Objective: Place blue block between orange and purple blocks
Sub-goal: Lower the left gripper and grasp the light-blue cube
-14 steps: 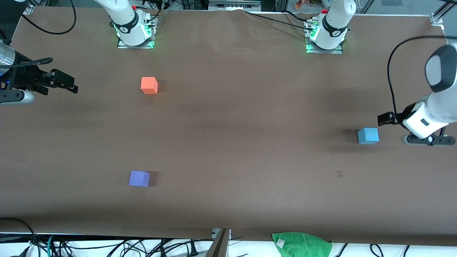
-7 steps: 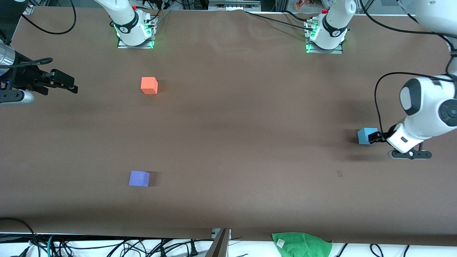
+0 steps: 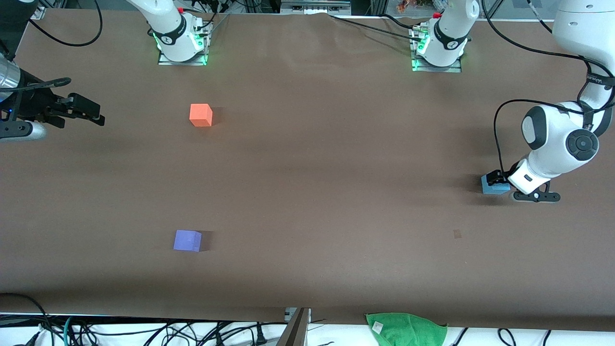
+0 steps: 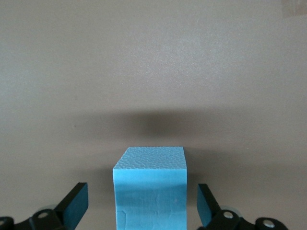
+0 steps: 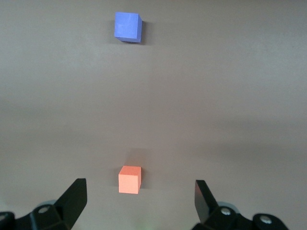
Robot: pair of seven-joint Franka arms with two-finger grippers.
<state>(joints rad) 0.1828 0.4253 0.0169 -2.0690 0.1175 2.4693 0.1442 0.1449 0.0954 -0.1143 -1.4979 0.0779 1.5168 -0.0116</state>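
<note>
The blue block [image 3: 489, 187] goes between the orange and purple blocks, so my left gripper should grab its opposite sides next.
The blue block [image 3: 489, 187] sits on the table toward the left arm's end. My left gripper [image 3: 497, 181] is down at it and open. In the left wrist view the blue block [image 4: 149, 191] stands between the two fingers [image 4: 76, 206] with a gap on each side. The orange block [image 3: 201, 115] lies toward the right arm's end. The purple block [image 3: 187, 240] lies nearer to the front camera than the orange one. My right gripper [image 3: 98, 115] waits open in the air at the right arm's end, and its wrist view shows the orange block [image 5: 129, 179] and the purple block [image 5: 127, 27].
A green cloth [image 3: 406, 329] lies at the table's near edge. The two arm bases [image 3: 181, 43] [image 3: 437, 48] stand along the edge farthest from the front camera. Cables run off the table's edges. Brown tabletop [image 3: 312, 182] spreads between the blocks.
The left arm has come down and moved toward the blue block, so its open fingers now stand on either side of it. The right arm and all three blocks have not moved.
</note>
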